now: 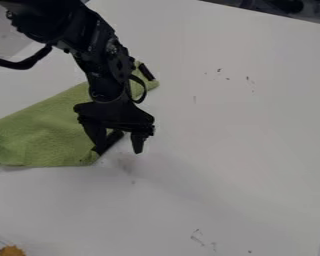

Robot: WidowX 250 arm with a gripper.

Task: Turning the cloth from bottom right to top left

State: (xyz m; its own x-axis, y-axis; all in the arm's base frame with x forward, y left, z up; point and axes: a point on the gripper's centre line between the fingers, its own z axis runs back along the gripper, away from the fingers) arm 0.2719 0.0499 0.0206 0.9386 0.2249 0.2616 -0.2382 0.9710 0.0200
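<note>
My gripper takes hold of the cloth by its loose green bottom corner next, to turn the cloth over diagonally.
The black gripper (119, 148) hangs at the left of centre in the camera view, open, with its fingers spread and pointing down. A green cloth (46, 132) lies on the white surface, stretching from the left edge up to the right behind the arm. The gripper's left finger overlaps the cloth's lower right corner, while the right finger is over bare white surface just beyond the cloth's edge. Whether either finger touches the cloth I cannot tell. The arm hides part of the cloth's middle.
The white table (236, 135) carries small dark marks at the upper right and near the bottom. An orange-yellow object (12, 251) shows at the bottom left corner. Dark items stand beyond the table's top right edge.
</note>
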